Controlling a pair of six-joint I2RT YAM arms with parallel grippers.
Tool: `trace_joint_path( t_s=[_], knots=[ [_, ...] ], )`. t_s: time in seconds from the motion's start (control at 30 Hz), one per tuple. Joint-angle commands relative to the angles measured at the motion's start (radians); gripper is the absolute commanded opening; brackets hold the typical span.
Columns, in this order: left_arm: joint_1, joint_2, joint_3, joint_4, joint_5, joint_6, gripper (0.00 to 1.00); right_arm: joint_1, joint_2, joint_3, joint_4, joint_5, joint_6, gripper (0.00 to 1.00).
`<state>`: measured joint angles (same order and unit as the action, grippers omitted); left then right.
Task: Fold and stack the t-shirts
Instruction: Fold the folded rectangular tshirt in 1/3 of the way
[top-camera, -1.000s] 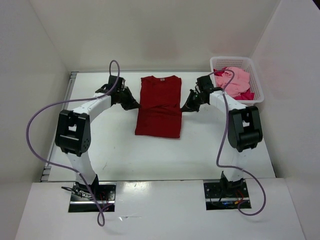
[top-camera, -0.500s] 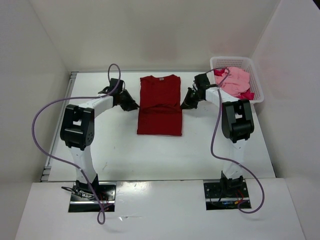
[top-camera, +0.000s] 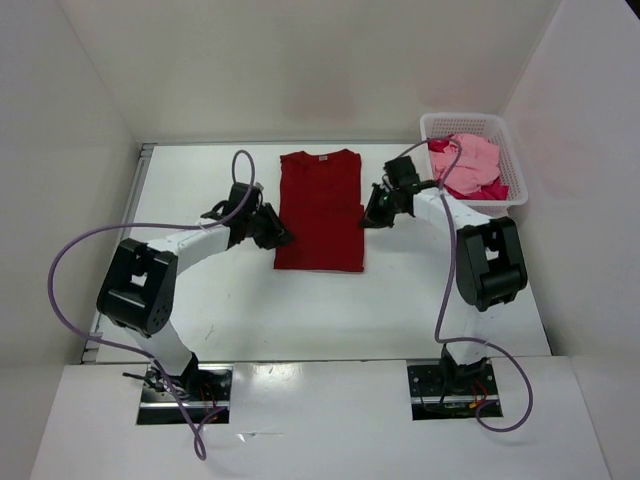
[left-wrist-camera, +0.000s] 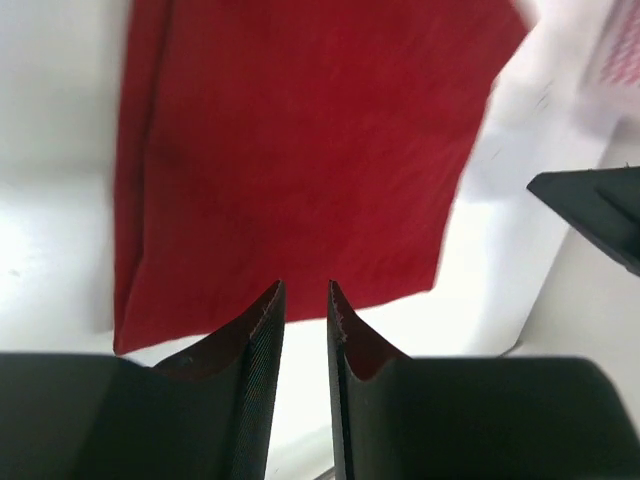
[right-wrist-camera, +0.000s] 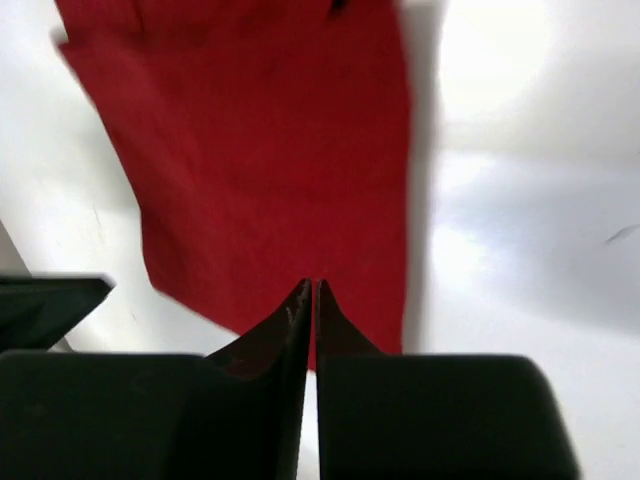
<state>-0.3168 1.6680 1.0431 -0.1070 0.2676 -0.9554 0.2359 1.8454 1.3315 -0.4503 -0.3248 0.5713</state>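
The dark red t-shirt needs its hem folded toward the collar (top-camera: 322, 157). My left gripper should grab the t-shirt next at its near hem corner (top-camera: 278, 266), opposite the collar.
The dark red t-shirt (top-camera: 320, 210) lies flat mid-table, folded into a broad rectangle with the collar at the far end. It fills the left wrist view (left-wrist-camera: 300, 150) and the right wrist view (right-wrist-camera: 270, 150). My left gripper (top-camera: 280, 238) is at the shirt's near left edge, its jaws (left-wrist-camera: 305, 288) a narrow gap apart and empty. My right gripper (top-camera: 368, 218) is at the shirt's right edge, its jaws (right-wrist-camera: 312, 285) shut and empty. The light pink shirt (top-camera: 475, 155) and the crimson-magenta shirt (top-camera: 490, 188) lie bunched in the basket.
A white mesh basket (top-camera: 470, 120) stands at the far right corner. White walls enclose the table on the left, back and right. Purple cables loop off both arms.
My left gripper has moved a little toward me along the shirt's left edge, still short of its near corner. My right gripper has shifted slightly nearer along the right edge. The shirt lies as before.
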Motion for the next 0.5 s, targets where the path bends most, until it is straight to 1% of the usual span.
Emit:
trace_joint_path(
  t_s=[0.0, 0.03, 0.13, 0.23, 0.27, 0.33, 0.47],
  knots=[
    [-0.015, 0.036, -0.043, 0.055, 0.033, -0.014, 0.30, 0.132, -0.035, -0.104, 0.054, 0.001, 0.007, 0.04],
    [-0.015, 0.056, -0.043, 0.055, 0.033, -0.014, 0.30, 0.166, -0.026, -0.124, 0.074, 0.015, 0.024, 0.00],
    [-0.015, 0.065, -0.087, 0.055, 0.024, -0.014, 0.30, 0.175, -0.014, -0.192, 0.107, 0.004, 0.048, 0.00],
    [-0.015, 0.065, -0.142, 0.055, 0.015, -0.014, 0.30, 0.175, -0.023, -0.242, 0.116, 0.053, 0.058, 0.00],
    [-0.015, 0.056, -0.191, 0.064, 0.015, -0.014, 0.30, 0.175, -0.034, -0.264, 0.116, 0.062, 0.047, 0.00],
    [-0.015, 0.056, -0.242, 0.075, 0.006, -0.025, 0.30, 0.175, -0.060, -0.294, 0.116, 0.078, 0.047, 0.00],
    [-0.015, 0.009, -0.334, 0.075, -0.004, -0.036, 0.30, 0.184, -0.101, -0.403, 0.116, 0.078, 0.065, 0.00]
  ],
)
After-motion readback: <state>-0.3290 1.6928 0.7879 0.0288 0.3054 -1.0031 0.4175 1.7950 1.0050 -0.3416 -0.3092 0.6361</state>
